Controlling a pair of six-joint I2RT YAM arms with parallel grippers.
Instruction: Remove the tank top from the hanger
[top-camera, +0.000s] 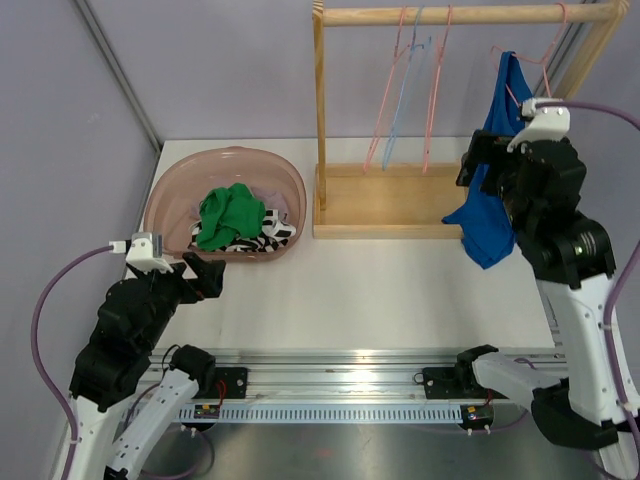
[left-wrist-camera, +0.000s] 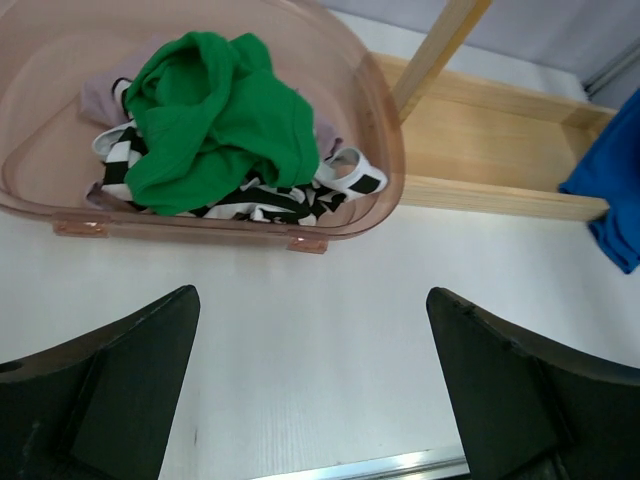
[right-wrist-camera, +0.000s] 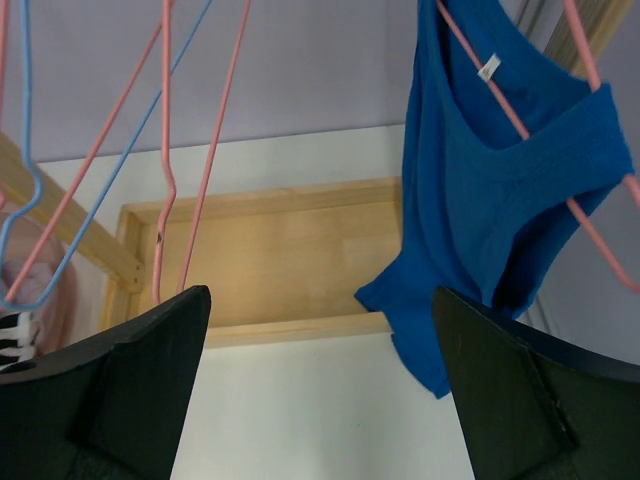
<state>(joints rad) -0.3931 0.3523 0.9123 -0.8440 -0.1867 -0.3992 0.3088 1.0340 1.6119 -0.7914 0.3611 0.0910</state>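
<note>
Next, my right gripper takes hold of the pink wire hanger by its near arm (top-camera: 547, 80) (right-wrist-camera: 584, 46), which leaves the hook and the tank top's far strap free.
A blue tank top (top-camera: 488, 220) hangs on a pink wire hanger (top-camera: 528, 62) at the right end of the wooden rack's rail (top-camera: 450, 14). In the right wrist view the tank top (right-wrist-camera: 480, 220) drapes off the hanger (right-wrist-camera: 480, 66), its hem reaching down over the rack's base. My right gripper (top-camera: 478, 162) is raised just left of the tank top; it is open and empty (right-wrist-camera: 320, 300). My left gripper (top-camera: 205, 272) is held well above the table in front of the basin, open and empty (left-wrist-camera: 312, 295).
A pink basin (top-camera: 170, 190) at the left holds a green garment (top-camera: 228, 215) and a black-and-white one (left-wrist-camera: 300, 200). Empty pink and blue hangers (top-camera: 400, 90) hang on the rail. The rack's wooden base (top-camera: 390, 200) lies behind the table's middle.
</note>
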